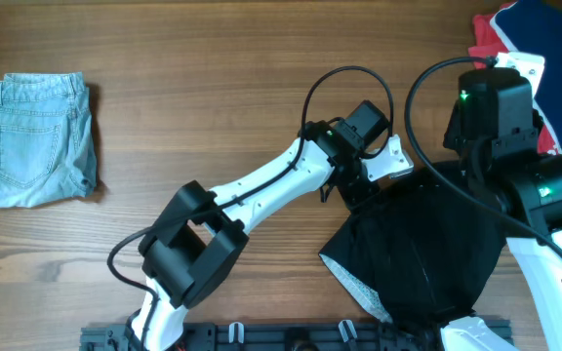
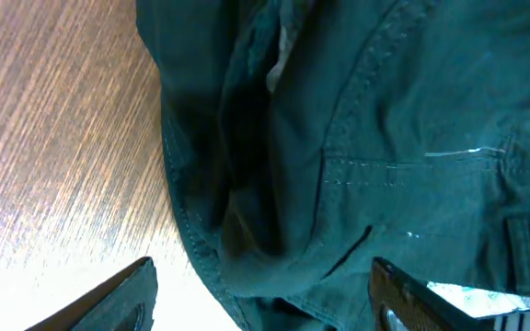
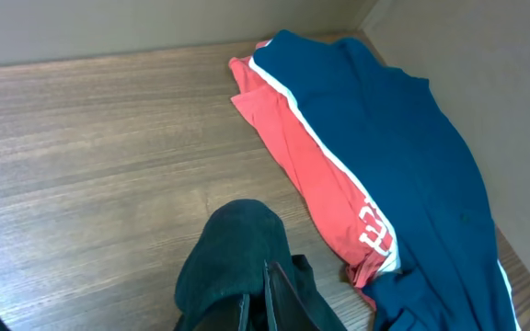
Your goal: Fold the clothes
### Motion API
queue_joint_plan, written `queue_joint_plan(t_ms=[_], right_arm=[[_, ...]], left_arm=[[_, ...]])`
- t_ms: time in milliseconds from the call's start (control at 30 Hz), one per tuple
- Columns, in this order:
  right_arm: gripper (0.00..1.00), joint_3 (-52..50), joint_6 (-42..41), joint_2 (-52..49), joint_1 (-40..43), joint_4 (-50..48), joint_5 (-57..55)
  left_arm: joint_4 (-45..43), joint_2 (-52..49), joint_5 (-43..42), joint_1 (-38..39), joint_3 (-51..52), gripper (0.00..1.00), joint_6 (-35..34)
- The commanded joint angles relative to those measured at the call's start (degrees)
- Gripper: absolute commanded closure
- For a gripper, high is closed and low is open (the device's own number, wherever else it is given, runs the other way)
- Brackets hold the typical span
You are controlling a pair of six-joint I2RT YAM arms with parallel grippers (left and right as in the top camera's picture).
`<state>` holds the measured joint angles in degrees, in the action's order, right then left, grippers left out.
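Note:
I should next grab the stitched hem at its free corner [image 1: 361,216] with my left gripper, opposite my right gripper, to spread the dark green garment [image 1: 418,255] for folding.
A dark green garment [image 1: 418,255] lies bunched at the front right of the table. It fills the left wrist view [image 2: 357,138]. My left gripper [image 1: 356,187] is at its upper left corner, and its fingers [image 2: 265,299] are wide open with the garment's stitched hem between them. My right gripper [image 1: 474,168] is at the garment's upper right edge. It is shut on a raised fold of the dark cloth [image 3: 237,248], with its fingertips [image 3: 267,292] pinched together.
Folded light denim shorts [image 1: 35,139] lie at the far left. A red and blue shirt [image 1: 515,44] lies crumpled at the back right corner, close behind the right gripper; it also shows in the right wrist view [image 3: 375,165]. Bare wood [image 1: 213,88] lies between them.

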<state>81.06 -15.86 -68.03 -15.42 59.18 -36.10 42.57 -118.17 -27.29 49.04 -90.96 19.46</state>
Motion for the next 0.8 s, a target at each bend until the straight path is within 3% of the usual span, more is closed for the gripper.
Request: queue_joint_plan(t_ms=[0, 200, 267, 433, 467, 500, 767], right_arm=[[0.96, 0.81, -1.11, 0.26, 0.28, 0.02, -1.38], [0.96, 0.81, -1.31, 0.44, 0.28, 0.31, -1.38], [0.96, 0.81, -1.31, 0.44, 0.28, 0.20, -1.40], [0.96, 0.81, -1.29, 0.52, 0.28, 0.26, -1.38], [0.96, 0.81, -1.31, 0.52, 0.28, 0.24, -1.38], [0.96, 0.81, -1.31, 0.52, 0.28, 0.26, -1.38], [0.96, 0.81, -1.46, 0.55, 0.28, 0.76, -1.38]], left_arm=[[0.28, -2.78, 0.11, 0.63, -0.02, 0.27, 1.33], [0.44, -4.59, 0.11, 2.29, 0.00, 0.28, 1.36], [0.68, -4.59, 0.11, 2.93, 0.00, 0.34, 1.36], [2.54, -4.59, 0.11, 3.96, 0.00, 0.62, 1.33], [2.97, -4.59, 0.11, 4.00, -0.02, 0.74, 1.33], [3.43, -4.59, 0.11, 4.00, -0.02, 0.95, 1.33], [12.09, 0.42, 3.45, 2.23, -0.02, 0.96, -2.29]])
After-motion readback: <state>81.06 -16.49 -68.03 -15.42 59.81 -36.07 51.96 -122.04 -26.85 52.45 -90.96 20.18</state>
